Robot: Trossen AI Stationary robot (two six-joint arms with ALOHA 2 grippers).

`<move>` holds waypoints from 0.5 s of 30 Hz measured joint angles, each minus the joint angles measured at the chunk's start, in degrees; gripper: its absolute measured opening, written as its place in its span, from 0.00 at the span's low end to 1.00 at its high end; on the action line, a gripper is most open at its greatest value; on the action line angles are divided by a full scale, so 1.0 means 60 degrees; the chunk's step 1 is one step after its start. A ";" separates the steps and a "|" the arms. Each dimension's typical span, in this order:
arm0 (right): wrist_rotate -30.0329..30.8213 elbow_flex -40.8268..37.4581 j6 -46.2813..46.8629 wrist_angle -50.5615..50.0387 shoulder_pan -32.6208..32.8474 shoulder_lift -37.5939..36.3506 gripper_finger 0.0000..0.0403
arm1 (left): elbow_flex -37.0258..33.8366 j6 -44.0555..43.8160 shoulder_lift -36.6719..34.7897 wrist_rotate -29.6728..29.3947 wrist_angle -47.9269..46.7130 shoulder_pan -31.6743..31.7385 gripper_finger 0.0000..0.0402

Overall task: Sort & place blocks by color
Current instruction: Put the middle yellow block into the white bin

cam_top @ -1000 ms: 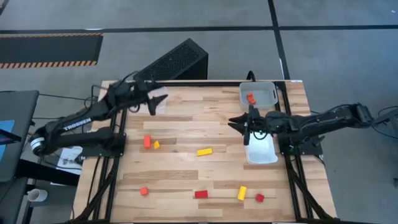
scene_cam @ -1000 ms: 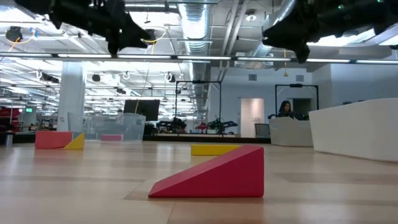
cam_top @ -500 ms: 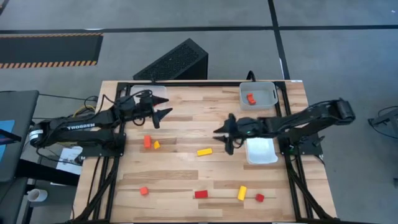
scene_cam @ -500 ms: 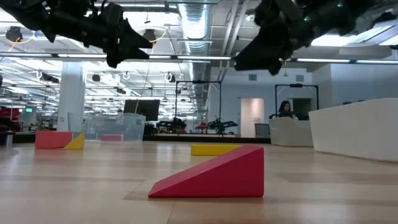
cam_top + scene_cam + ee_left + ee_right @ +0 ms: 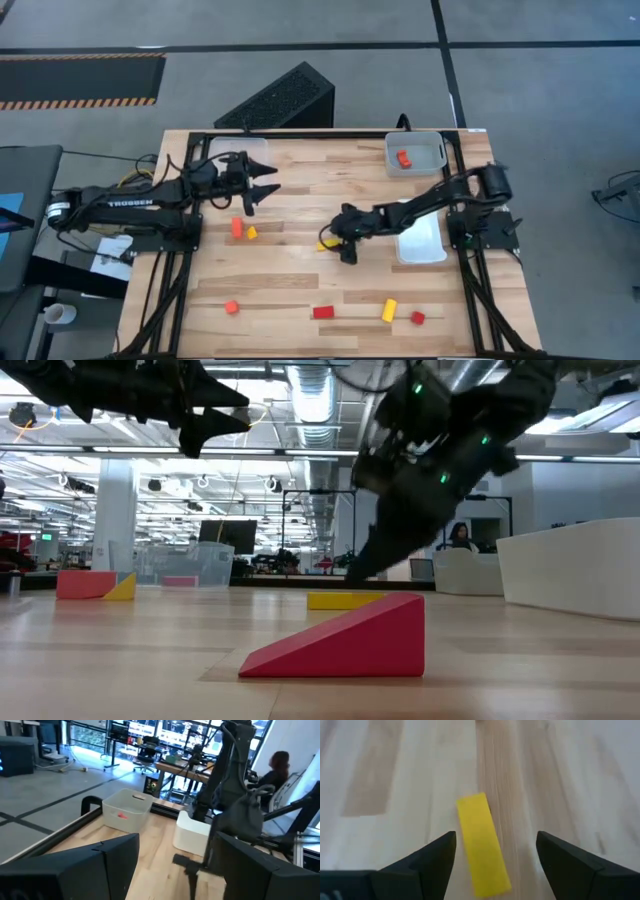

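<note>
I should lower my right gripper before I close it on the yellow bar block. Its fingers are still above the long sides of the block and don't reach down to the wooden table.
A yellow bar block point(image 5: 482, 845) lies flat on the wooden table point(image 5: 300, 280), left of the white tray. My right gripper point(image 5: 495, 862) is open and slants down over it, one finger on each side, not touching; in the high view the right gripper point(image 5: 338, 248) covers part of the yellow bar point(image 5: 323, 244). My left gripper point(image 5: 265, 190) hangs open and level above the far-left part of the table, nothing in it. An orange block point(image 5: 237, 228) and a small yellow block point(image 5: 251, 233) rest below it. One orange-red block point(image 5: 402, 158) lies in the grey tray point(image 5: 432, 150).
Near the front edge lie an orange block point(image 5: 231, 307), a red wedge point(image 5: 322, 312), a yellow cylinder point(image 5: 389, 310) and a red block point(image 5: 417, 318). The white tray point(image 5: 420, 245) stands at the right edge, a clear tray point(image 5: 245, 150) at the far left.
My right gripper has swept from beside the trays toward the table's left and down, tipping its fingers downward, and now straddles the yellow bar. My left gripper has swung a little toward the near edge. No block has moved.
</note>
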 joint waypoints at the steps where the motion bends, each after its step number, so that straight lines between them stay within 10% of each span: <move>1: 0.0002 0.0057 -0.0024 -0.0034 0.0000 0.0213 0.75 | 0.0000 0.0018 0.0000 -0.0069 -0.0006 -0.0084 0.60; 15: 0.0395 0.0295 0.0480 -0.0111 0.0269 0.1065 0.60 | 0.0004 0.0126 0.0000 -0.0980 0.0108 -0.0693 0.60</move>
